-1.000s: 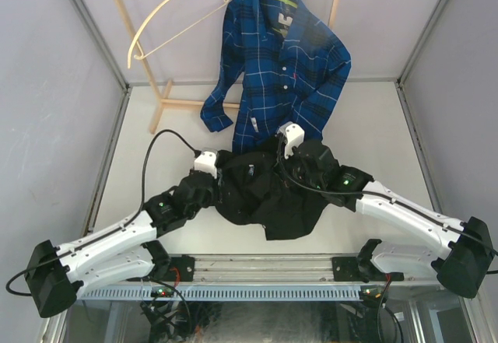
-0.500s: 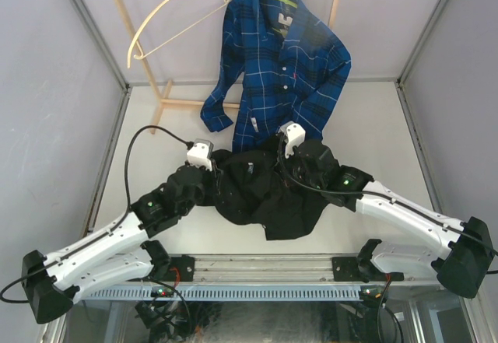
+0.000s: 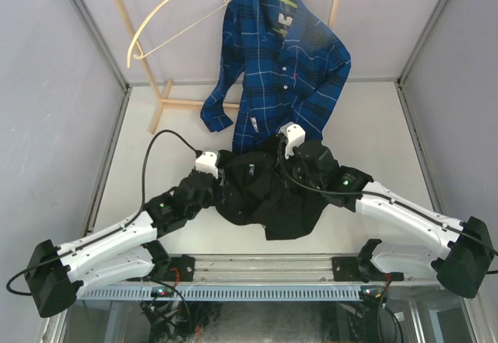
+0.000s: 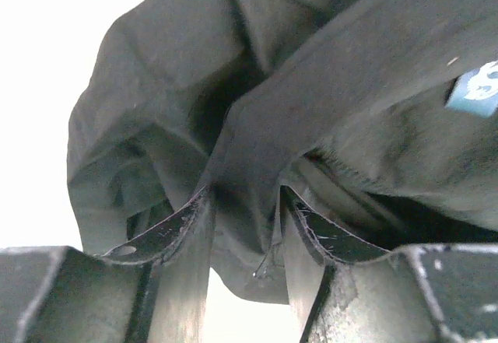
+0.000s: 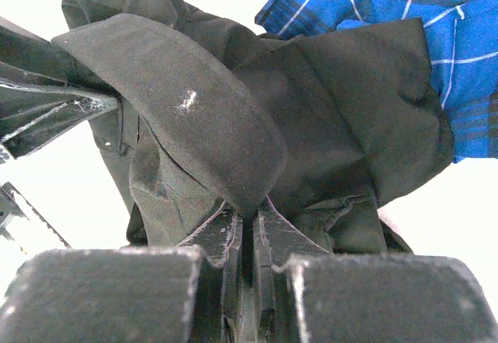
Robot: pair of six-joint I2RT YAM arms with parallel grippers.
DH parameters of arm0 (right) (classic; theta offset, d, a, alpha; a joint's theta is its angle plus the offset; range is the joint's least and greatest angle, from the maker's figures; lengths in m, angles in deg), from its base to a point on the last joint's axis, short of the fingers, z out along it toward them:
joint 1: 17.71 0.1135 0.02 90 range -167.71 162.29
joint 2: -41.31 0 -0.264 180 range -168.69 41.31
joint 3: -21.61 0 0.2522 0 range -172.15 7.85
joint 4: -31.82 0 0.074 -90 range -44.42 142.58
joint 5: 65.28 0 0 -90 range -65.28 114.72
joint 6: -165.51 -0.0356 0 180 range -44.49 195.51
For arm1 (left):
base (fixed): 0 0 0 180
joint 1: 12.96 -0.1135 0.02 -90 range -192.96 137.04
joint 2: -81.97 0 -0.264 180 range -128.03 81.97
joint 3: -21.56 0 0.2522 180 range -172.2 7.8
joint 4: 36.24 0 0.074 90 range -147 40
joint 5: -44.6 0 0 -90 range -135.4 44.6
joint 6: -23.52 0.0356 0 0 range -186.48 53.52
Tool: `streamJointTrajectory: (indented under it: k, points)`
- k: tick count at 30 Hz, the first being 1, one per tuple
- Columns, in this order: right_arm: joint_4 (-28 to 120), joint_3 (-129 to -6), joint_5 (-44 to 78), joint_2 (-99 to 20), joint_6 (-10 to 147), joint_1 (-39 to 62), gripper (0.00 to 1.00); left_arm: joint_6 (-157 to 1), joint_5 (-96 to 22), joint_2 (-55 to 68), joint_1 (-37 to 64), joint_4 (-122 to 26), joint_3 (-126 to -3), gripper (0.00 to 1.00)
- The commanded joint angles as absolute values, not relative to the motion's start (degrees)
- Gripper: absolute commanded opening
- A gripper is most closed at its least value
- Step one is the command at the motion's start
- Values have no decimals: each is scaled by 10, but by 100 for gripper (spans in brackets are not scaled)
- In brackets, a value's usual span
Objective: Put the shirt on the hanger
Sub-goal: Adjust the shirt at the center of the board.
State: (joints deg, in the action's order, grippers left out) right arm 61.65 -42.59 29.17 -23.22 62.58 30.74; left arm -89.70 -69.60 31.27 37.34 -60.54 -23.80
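I should close my left gripper on the black shirt's fold (image 3: 221,178) (image 4: 247,204) now, because the cloth reaches both open fingers and they would hold the fold.
The black shirt (image 3: 268,199) lies crumpled on the white table between my two arms. My right gripper (image 5: 249,215) is shut on a rounded flap of the shirt (image 5: 202,117), likely the collar, at the heap's far side (image 3: 282,160). At the heap's left edge sits my left gripper (image 3: 220,180). In the left wrist view its jaws (image 4: 245,203) stand apart, with a fold of the black shirt (image 4: 257,125) running loosely between them. The pale wooden hanger (image 3: 167,16) hangs by its metal hook from the rack at the back left, bare.
A blue plaid shirt (image 3: 280,71) hangs on its own hanger at the back, its hem reaching down to the black heap. A wooden rack (image 3: 167,103) stands at the back left. Grey walls and metal frame posts close in both sides.
The left arm drew back to the left with its jaws narrowed, then came back to the shirt's left edge with the jaws wider apart. The right arm and shirt held still.
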Motion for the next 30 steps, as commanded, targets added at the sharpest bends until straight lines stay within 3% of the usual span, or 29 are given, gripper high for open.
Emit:
streamJointTrajectory:
  k: [1,8,12,23,30]
  points:
    - [586,-427,291,-221,615,306,0,-913,-715,310,377,-569,-216,41]
    - [587,-428,296,-214,614,307,0,-912,-707,324,377,-576,-239,10]
    - [585,-428,312,-199,617,307,0,-899,-696,363,377,-608,-296,2]
    - [591,-564,487,-171,722,327,0,-807,-645,358,377,-748,-589,0]
    - [580,-756,544,-187,812,330,0,-733,-665,291,377,-824,-853,0]
